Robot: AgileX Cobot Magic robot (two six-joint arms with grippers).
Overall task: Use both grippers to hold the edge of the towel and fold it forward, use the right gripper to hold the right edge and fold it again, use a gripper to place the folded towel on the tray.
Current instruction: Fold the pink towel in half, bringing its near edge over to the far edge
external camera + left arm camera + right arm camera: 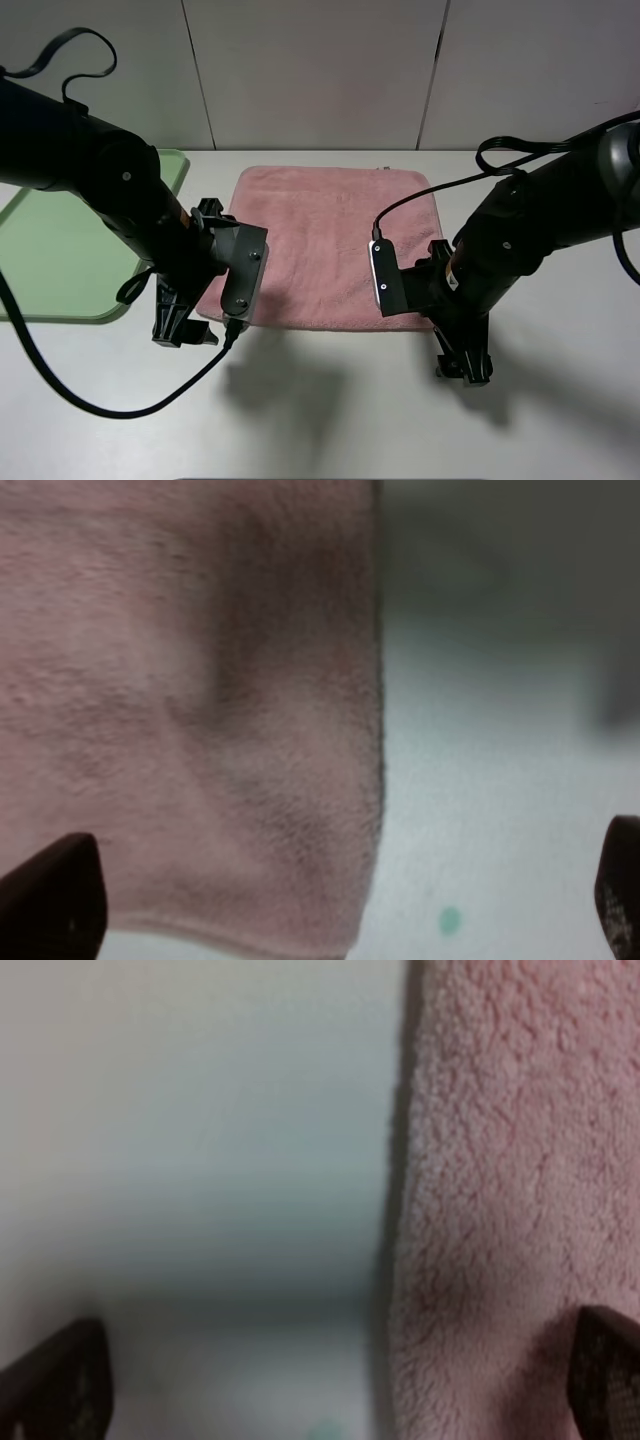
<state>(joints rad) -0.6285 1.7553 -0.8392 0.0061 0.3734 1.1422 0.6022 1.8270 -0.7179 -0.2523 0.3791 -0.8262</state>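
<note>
Both fingers of the left gripper hover above the towel's near edge [212,311] and the table. They would miss the pink towel [320,235] if they closed now, so the gripper needs to first move lower.
The pink towel [320,235] lies flat and unfolded on the white table, its near edge [320,326] facing the front. My left gripper [185,328] hangs low at the towel's near left corner, jaws open; in the left wrist view the towel [200,730] and its corner sit between the two dark fingertips [55,900]. My right gripper [463,365] is low at the near right corner, also open; the right wrist view shows the towel's near edge [400,1210] between its fingertips [605,1370]. Nothing is gripped. The pale green tray [60,250] lies at the left.
The left arm's body and cable partly cover the tray's near right rim. The white table [330,420] stretches in front of the towel, shaded by both arms. A grey panelled wall stands behind the table.
</note>
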